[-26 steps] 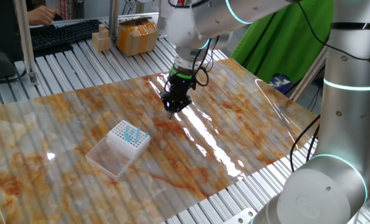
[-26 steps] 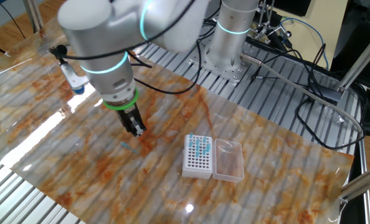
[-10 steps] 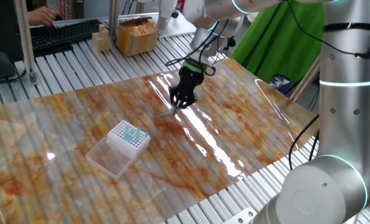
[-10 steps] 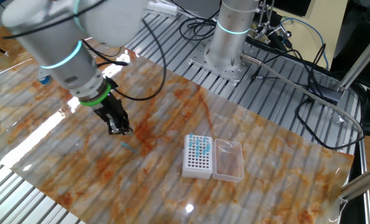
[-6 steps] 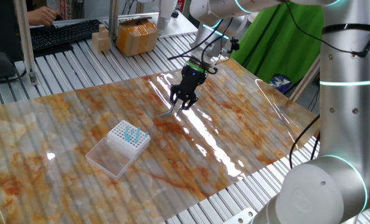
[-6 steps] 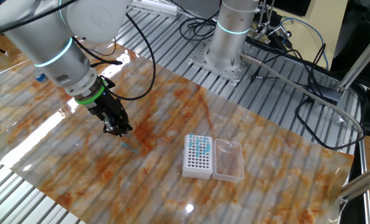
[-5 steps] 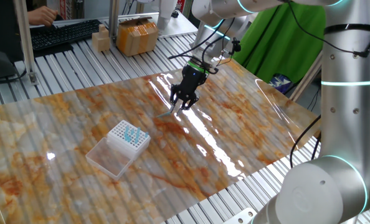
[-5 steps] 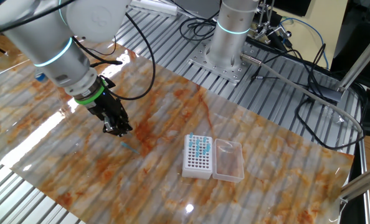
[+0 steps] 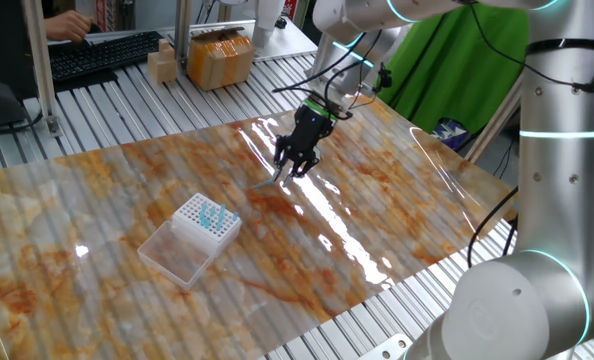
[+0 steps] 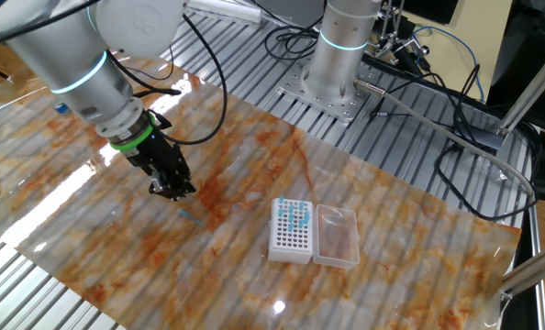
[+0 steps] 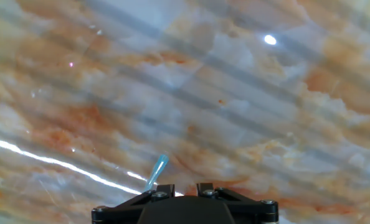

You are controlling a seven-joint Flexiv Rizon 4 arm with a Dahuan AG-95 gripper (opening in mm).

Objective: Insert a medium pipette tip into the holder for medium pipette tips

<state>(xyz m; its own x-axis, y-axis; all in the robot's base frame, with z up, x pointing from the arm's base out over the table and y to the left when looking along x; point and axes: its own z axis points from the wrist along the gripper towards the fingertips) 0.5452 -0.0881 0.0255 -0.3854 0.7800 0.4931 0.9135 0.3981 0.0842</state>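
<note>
The pipette tip's narrow point should stay free to enter the holder. My gripper next needs to grab the pipette tip by its wide end (image 11: 162,160).
The medium pipette tip (image 11: 156,171), thin and pale blue, lies flat on the marbled table. In the hand view it sits just ahead of my left finger (image 11: 163,189), outside the gap. It also shows as a thin line in one fixed view (image 9: 266,183) and in the other (image 10: 192,216). My gripper (image 9: 293,168) (image 10: 173,192) (image 11: 184,186) is tilted, low over the table, open and empty, beside the tip. The white holder (image 9: 206,221) (image 10: 290,231), with its clear lid (image 9: 174,253) (image 10: 337,236), stands apart, with a bunch of teal tips (image 10: 297,215) in it.
A keyboard (image 9: 102,52) and cardboard boxes (image 9: 220,57) lie at the back on the slatted bench. A green cloth (image 9: 457,60) hangs at the right. The arm's base (image 10: 339,55) and cables (image 10: 438,82) stand behind the table sheet.
The arm has swung from upright to a slant and shifted the gripper beside the tip. In the last half second it barely moved. The tip and holder have not moved.
</note>
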